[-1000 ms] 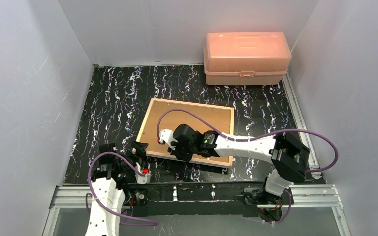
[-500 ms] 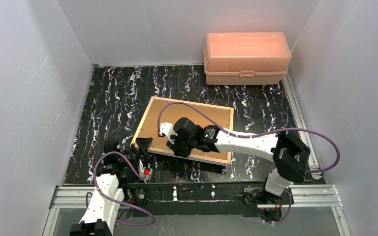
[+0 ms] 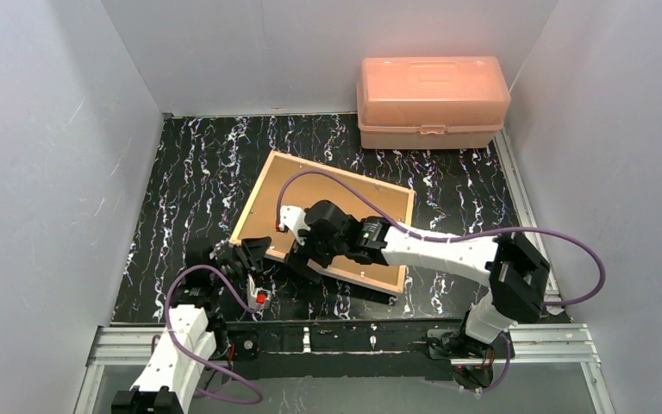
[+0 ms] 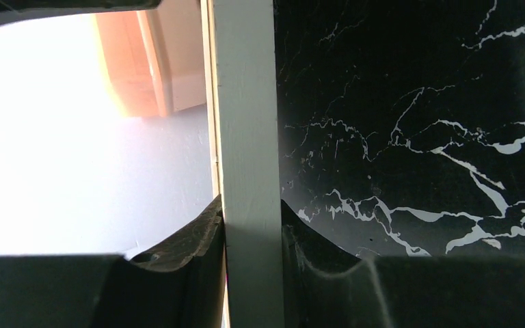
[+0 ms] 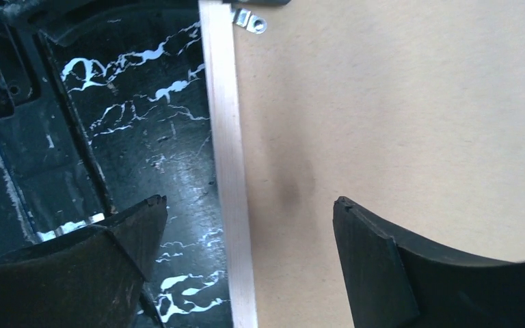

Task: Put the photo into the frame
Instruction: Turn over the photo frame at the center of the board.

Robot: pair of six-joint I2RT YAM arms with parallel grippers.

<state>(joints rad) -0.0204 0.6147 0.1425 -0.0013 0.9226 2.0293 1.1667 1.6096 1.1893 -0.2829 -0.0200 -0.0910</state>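
I should next grab the frame's near border (image 3: pixel 362 280) with my right gripper, to swing the frame (image 3: pixel 253 197) over and lay it face up.
The frame (image 3: pixel 253 197) is back up and askew, its near-left corner held up off the black marbled table, with the brown backing board (image 3: pixel 310 194) set in it. My left gripper (image 3: pixel 250 254) is shut on its near-left corner. In the left wrist view, both fingers of the left gripper (image 4: pixel 251 205) press on the frame's white edge (image 4: pixel 246 137). My right gripper (image 3: pixel 297 250) hovers open over the near edge. The wrist view shows this gripper (image 5: pixel 248 201) straddling the light wood border (image 5: pixel 222 102) and the backing board (image 5: pixel 396 102) without touching either. The photo is hidden.
An orange plastic box (image 3: pixel 431 102) stands at the back right against the wall. White walls close in three sides. A metal rail (image 3: pixel 345 336) runs along the near edge. A small metal tab (image 5: pixel 253 22) sits on the frame's border.
The left gripper reached in and shut on the frame's near-left corner. The right gripper let go of the near edge and opened. The frame turned a little clockwise.
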